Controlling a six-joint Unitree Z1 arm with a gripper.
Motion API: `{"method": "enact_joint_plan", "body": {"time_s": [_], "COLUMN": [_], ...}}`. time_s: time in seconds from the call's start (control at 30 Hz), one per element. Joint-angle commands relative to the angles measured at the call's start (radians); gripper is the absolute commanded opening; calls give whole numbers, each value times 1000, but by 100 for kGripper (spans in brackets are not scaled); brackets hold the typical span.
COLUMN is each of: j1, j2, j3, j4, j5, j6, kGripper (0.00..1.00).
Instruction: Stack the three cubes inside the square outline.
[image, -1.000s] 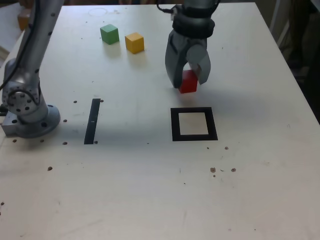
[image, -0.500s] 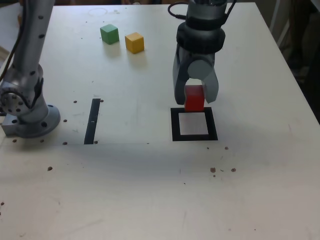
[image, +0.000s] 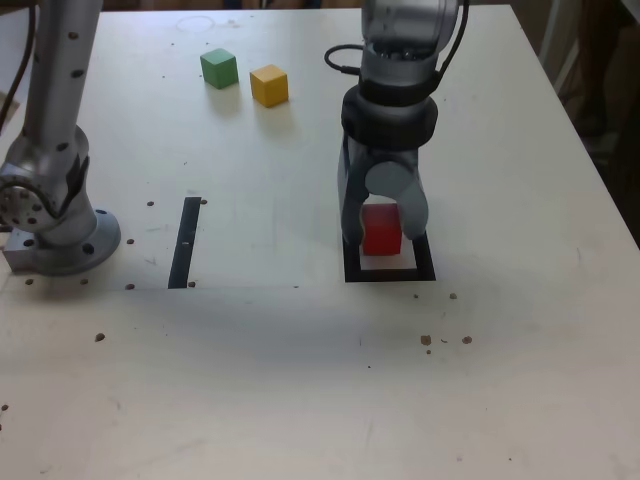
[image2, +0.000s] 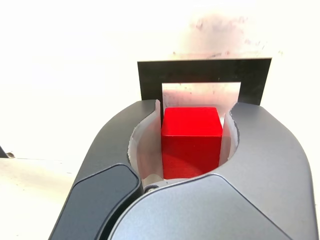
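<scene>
The red cube (image: 381, 229) would stand in place if the robot's gripper opened now, as the cube's lower edge is over the outline's pale centre, so the gripper needs to release it.
My gripper (image: 383, 236) is shut on the red cube (image: 381, 229), holding it over the pale centre of the square outline (image: 353, 272). The wrist view shows the red cube (image2: 191, 141) squeezed between both jaws, with the black square outline (image2: 205, 69) just beyond it. I cannot tell whether the cube touches the table. At the back of the table sit the green cube (image: 219, 68) and the yellow cube (image: 269, 85), side by side and well apart from the gripper.
A thin black strip (image: 185, 241) lies on the table at the exterior view's left of the outline. The arm's grey base (image: 55, 225) stands at the far left. Small dark specks (image: 427, 340) dot the table near the front.
The gripper carried the red cube toward the front of the table, from behind the outline to over its centre. The green and yellow cubes stayed put.
</scene>
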Motion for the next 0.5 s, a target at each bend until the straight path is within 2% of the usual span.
{"method": "enact_joint_plan", "body": {"time_s": [0.0,0.13,0.2,0.3,0.4,0.47], "j1": [-6,-9,-9,-9,-9,-9], "j2": [4,18,24,30,34,34], "j3": [0,-4,-8,-10,-7,-6], "j4": [-8,-13,-13,-13,-12,-11], "j5": [5,16,23,28,30,30], "j6": [-3,-4,-4,-4,-4,-4], "kGripper": [30,30,34,51,76,89]}}
